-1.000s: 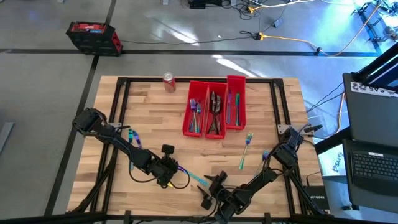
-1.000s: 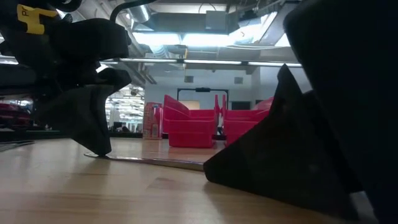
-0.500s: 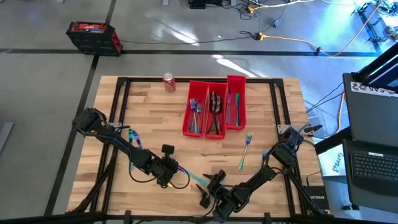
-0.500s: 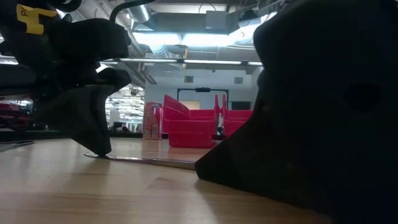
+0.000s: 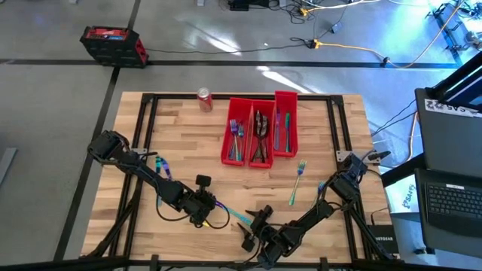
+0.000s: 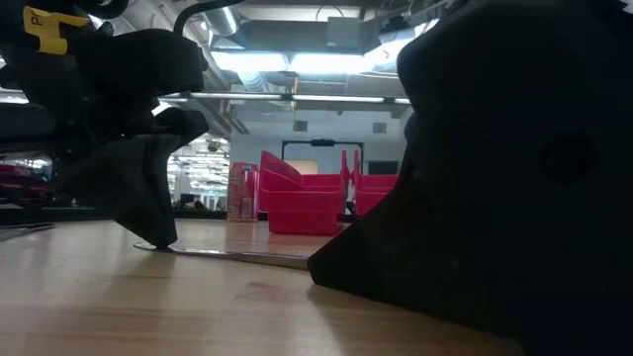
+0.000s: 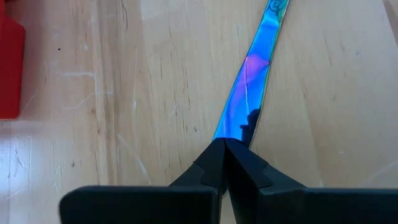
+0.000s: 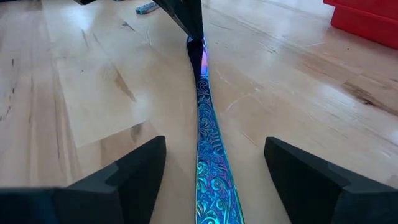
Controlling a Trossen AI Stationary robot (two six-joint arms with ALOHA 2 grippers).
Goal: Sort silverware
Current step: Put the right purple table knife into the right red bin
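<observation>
My right gripper's fingers are low at the tabletop on either side of the knife's ornate handle [image 8: 208, 155], so it is time to close and catch it.
An iridescent blue-purple knife [image 5: 235, 216] lies flat on the wood near the table's near edge. My left gripper [image 7: 224, 144] is shut on its smooth plain end. The knife's ornate handle [image 8: 208, 155] runs toward my right gripper [image 8: 216, 142]. That gripper is open, with one finger on each side of the handle, touching nothing. In the high view the left gripper [image 5: 214, 205] and right gripper [image 5: 254, 223] face each other along the knife. Two teal forks lie to the right, one partly under the right arm. Other silverware sits in three red bins [image 5: 260, 129]. My left gripper pinches the knife's smooth plain end [image 7: 239, 127] between its two fingertips. The fingers [image 6: 148, 213] come down at a slant from the table's left side, along the knife's length. The knife [image 6: 242, 255] stays lying on the table, stretching away toward the right gripper.
A red soda can [image 5: 204, 98] stands near the far edge, left of the bins. A black frame [image 5: 147, 113] runs round the tabletop. Bare wood [image 5: 188, 150] lies between the bins and the arms. The right arm [image 6: 495, 178] fills the low view's right side.
My right gripper has crept toward the table's left along the knife's handle, closer to the left gripper. In the low view its dark bulk now covers more of the picture. The left gripper and the knife have stayed put.
</observation>
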